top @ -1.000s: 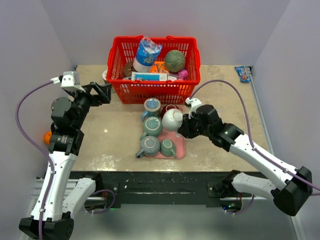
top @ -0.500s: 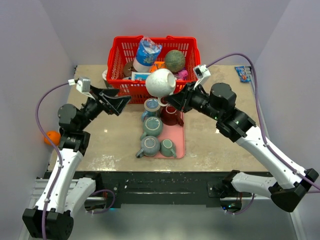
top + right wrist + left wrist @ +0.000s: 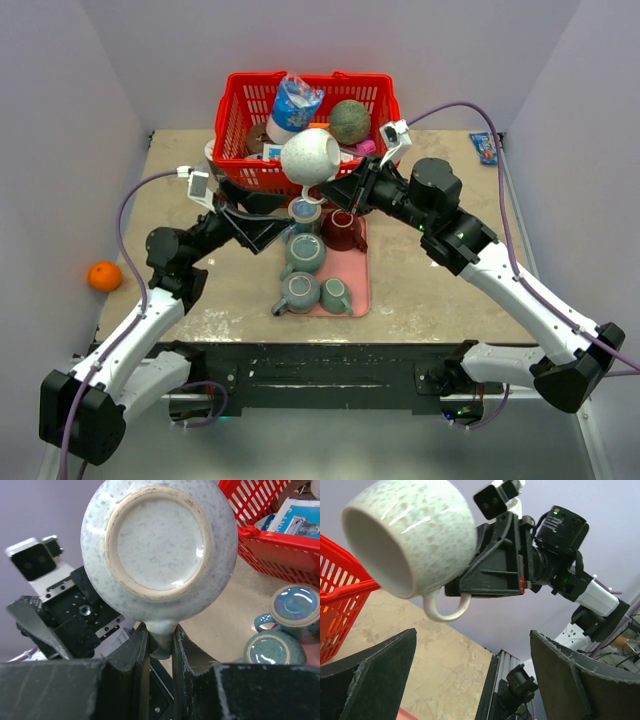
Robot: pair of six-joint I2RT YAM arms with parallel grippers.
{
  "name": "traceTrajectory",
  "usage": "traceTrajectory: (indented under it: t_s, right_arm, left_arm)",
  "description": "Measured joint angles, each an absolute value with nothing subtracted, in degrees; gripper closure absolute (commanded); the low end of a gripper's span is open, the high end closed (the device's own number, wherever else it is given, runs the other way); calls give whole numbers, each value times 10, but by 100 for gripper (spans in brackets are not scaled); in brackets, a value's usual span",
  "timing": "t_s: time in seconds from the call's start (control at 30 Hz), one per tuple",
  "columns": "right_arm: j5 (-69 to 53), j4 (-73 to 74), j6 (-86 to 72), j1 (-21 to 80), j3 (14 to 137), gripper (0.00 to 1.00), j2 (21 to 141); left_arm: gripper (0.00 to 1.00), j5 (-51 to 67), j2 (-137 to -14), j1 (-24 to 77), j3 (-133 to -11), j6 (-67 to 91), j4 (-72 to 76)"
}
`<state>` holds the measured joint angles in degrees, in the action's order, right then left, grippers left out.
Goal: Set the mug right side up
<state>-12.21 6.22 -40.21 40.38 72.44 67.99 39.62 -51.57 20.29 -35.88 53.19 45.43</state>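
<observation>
I should grab the white speckled mug's handle (image 3: 309,196) (image 3: 438,611) with my left gripper from the side of the mug's opening. Then my left gripper takes the mug over to stand it upright.
The white speckled mug (image 3: 308,157) hangs in the air in front of the red basket, above the pink tray (image 3: 358,288). It lies on its side with the handle pointing down. My right gripper (image 3: 328,192) is shut on that handle. In the right wrist view the mug's base (image 3: 160,545) faces the camera and the handle is pinched in the right gripper (image 3: 161,640). My left gripper (image 3: 268,215) is open just left of and below the mug, touching nothing. The left wrist view looks up past the left gripper (image 3: 472,632) at the mug's open mouth (image 3: 410,530).
The red basket (image 3: 300,187) full of items stands at the back. On the pink tray are several teal mugs (image 3: 302,252) and a maroon one (image 3: 340,230). An orange (image 3: 103,276) lies at the far left. A blue packet (image 3: 486,147) lies at the back right.
The right arm has lifted the mug off the tray and carried it up and left. The left arm has swung in toward the middle, its open jaws now under the mug.
</observation>
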Motion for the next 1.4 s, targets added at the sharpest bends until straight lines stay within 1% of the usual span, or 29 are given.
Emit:
traceTrajectory:
  t_s: [0.33, 0.53, 0.57, 0.73, 1.1, 1.2, 1.23, 1.27, 1.33, 1.4]
  right_arm:
    - [-131, 19, -384, 404, 708, 100, 679]
    - [-132, 11, -368, 404, 690, 100, 679]
    - [-133, 8, -367, 404, 687, 100, 679]
    - [-137, -3, -363, 404, 677, 100, 679]
    - [-152, -28, -359, 404, 670, 100, 679]
    - [-152, -30, -358, 402, 668, 100, 679]
    - [-152, -31, -358, 401, 667, 100, 679]
    - [-153, -34, -358, 400, 667, 100, 678]
    - [-159, -40, -361, 397, 667, 100, 677]
    - [-160, -45, -361, 399, 666, 100, 673]
  left_arm:
    - [2, 345, -611, 203, -335, 688, 568]
    - [8, 343, -659, 206, -334, 758, 642]
    - [13, 343, -665, 208, -336, 762, 648]
    - [28, 344, -700, 221, -353, 787, 672]
    - [53, 351, -767, 242, -371, 844, 730]
    - [62, 354, -775, 246, -381, 850, 735]
    - [67, 356, -776, 247, -384, 850, 735]
    - [70, 356, -778, 247, -385, 850, 737]
    - [76, 356, -779, 247, -387, 849, 741]
    - [78, 357, -780, 248, -389, 848, 742]
